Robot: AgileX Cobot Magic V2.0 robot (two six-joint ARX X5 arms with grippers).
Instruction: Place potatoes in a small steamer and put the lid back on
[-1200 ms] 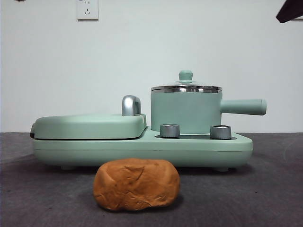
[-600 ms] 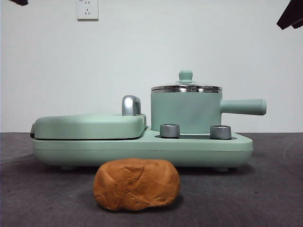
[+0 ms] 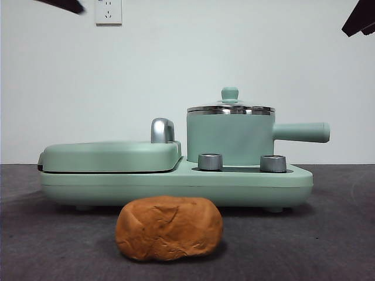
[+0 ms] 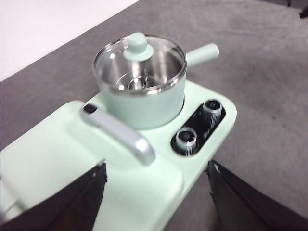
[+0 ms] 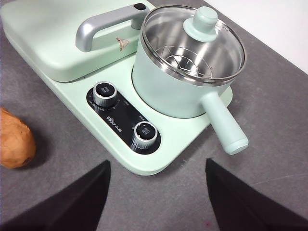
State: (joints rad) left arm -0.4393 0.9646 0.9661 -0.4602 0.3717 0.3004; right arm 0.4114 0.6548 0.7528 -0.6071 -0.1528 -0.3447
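Observation:
My left gripper opens less wide than the glass lid (image 3: pixel 229 108), so it next needs to grip the lid by its narrow green knob (image 3: pixel 229 93).
An orange-brown bread loaf (image 3: pixel 169 228) lies on the dark table in front of the appliance; the right wrist view catches its end (image 5: pixel 14 139). The mint-green small steamer (image 3: pixel 229 137) stands on the right half of the base, its straight handle pointing right. The glass lid (image 3: pixel 229 108) with a green knob sits on it, and a steel rack shows through the lid (image 5: pixel 192 43). My left gripper (image 4: pixel 156 168) is open, high above the griddle side, facing the small steamer (image 4: pixel 144 103) and the lid (image 4: pixel 139 62). My right gripper (image 5: pixel 158 163) is open, high above the knobs and the small steamer (image 5: pixel 173 91).
The flat mint-green griddle (image 3: pixel 111 155) with a chrome handle (image 3: pixel 162 130) fills the left half of the base. Two steel knobs (image 3: pixel 210 161) sit on the front of the base beside the pot. A wall socket (image 3: pixel 108 10) is on the white wall behind.
The black arm tip at the top left of the front view has come further into the picture, toward the right. The bread loaf, steamer and lid have not moved.

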